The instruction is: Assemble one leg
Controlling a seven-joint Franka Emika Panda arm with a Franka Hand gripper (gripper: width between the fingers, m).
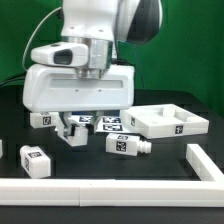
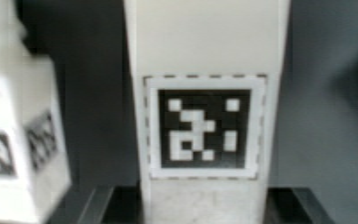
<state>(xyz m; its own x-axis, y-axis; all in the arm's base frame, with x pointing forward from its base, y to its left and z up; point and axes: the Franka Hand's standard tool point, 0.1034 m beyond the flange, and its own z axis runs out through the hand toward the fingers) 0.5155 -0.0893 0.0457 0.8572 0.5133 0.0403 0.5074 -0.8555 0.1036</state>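
Observation:
The held leg hangs tilted above the dark table, so it's too early for my gripper to let go of the leg. It should first move about 6 cm across, away from the white tray, and lower about 3 cm.
In the wrist view a white leg (image 2: 204, 60) with a black-and-white tag on its side runs between my fingers (image 2: 108, 205). My gripper (image 2: 204, 208) is shut on the leg, with a dark finger tight against each side. In the exterior view the gripper (image 1: 76, 136) is low over the table at the exterior view's left, holding this leg (image 1: 75, 130) at a slight tilt. Other legs are alike: one sits at the far left (image 1: 42, 120), one lies at the front left (image 1: 35, 160), and one lies in the middle (image 1: 127, 145).
A large flat white rimmed panel (image 1: 170, 122) lies at the exterior view's right. The marker board (image 1: 110, 122) lies behind the gripper. A low white wall (image 1: 110, 187) runs along the front, with a branch (image 1: 205, 162) at the right.

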